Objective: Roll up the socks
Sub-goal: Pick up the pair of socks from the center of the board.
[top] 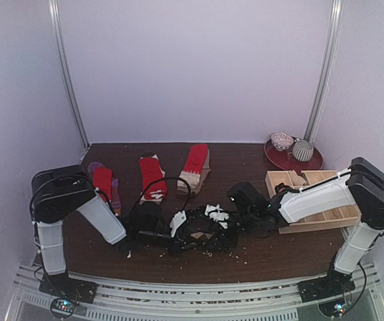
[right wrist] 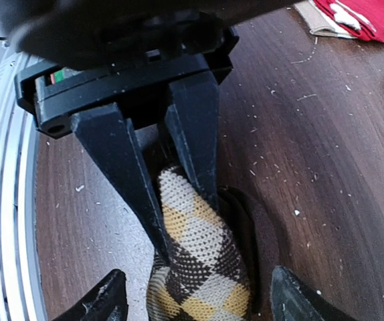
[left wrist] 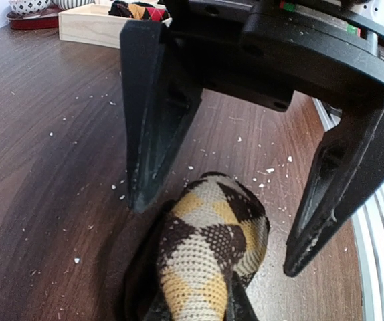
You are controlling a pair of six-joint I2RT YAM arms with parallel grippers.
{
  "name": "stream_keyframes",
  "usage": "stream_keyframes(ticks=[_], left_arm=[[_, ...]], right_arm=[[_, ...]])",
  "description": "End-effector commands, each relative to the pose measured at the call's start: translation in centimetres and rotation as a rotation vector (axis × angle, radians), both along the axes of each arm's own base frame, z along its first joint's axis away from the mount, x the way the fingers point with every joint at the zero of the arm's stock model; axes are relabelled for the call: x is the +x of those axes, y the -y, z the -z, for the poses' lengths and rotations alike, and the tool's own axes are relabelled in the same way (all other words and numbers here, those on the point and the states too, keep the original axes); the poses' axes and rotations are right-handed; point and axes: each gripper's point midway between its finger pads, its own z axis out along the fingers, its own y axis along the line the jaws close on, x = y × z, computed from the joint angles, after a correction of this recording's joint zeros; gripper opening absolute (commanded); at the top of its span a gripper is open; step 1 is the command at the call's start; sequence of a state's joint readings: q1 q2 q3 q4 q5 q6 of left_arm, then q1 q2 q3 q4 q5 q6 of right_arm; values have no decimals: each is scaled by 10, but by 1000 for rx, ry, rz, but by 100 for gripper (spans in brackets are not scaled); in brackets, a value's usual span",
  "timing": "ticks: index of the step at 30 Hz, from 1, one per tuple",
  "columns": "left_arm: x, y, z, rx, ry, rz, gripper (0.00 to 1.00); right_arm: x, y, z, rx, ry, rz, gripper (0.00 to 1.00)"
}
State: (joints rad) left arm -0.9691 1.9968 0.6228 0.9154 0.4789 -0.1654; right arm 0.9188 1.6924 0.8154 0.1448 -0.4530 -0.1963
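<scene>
The argyle sock (top: 199, 235) (right wrist: 202, 293) should go rolled into the tray, so my right gripper will grip it across both sides next. My left gripper pinches its opposite end.
A brown-and-beige argyle sock (left wrist: 209, 254) lies on the dark wooden table, also seen in the right wrist view (right wrist: 199, 261). My left gripper (left wrist: 192, 304) is shut on it, one finger on each side; the right wrist view shows those fingers (right wrist: 195, 140) pinching the sock's end. My right gripper (right wrist: 202, 297) is open, its fingertips (right wrist: 105, 297) wide apart on both sides of the sock. In the top view both grippers meet at the table's front middle (top: 199, 231). Three red socks lie behind: red with purple (top: 105, 184), red with white (top: 153, 177), red with tan (top: 195, 167).
A pale wooden grid tray (top: 326, 217) stands at the right, with a rolled argyle bundle (left wrist: 138, 10) in it. A red plate (top: 279, 160) with two small patterned bowls sits at the back right. White crumbs dot the table. The grippers are black with white pieces.
</scene>
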Motion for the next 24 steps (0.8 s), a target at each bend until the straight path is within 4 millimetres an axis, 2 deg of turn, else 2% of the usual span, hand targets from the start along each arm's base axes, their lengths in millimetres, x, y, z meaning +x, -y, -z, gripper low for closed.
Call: stream_keyframes(ticks=[1, 4, 10, 13, 18, 24], left_arm=[[-43, -80, 120, 466, -264, -44, 0], [-42, -80, 121, 472, -260, -45, 0], [-42, -80, 122, 474, -259, -43, 0], [-43, -81, 124, 481, -261, -41, 0], [-42, -81, 125, 485, -259, -40, 0], [-42, -81, 125, 487, -258, -40, 0]], right_arm=[[-1, 2, 13, -30, -104, 8, 74], [2, 3, 19, -33, -150, 6, 74], [5, 18, 36, -51, -227, 39, 74], [6, 23, 34, -47, -225, 59, 74], [15, 26, 18, -3, -209, 76, 74], [10, 23, 28, 5, -280, 43, 74]])
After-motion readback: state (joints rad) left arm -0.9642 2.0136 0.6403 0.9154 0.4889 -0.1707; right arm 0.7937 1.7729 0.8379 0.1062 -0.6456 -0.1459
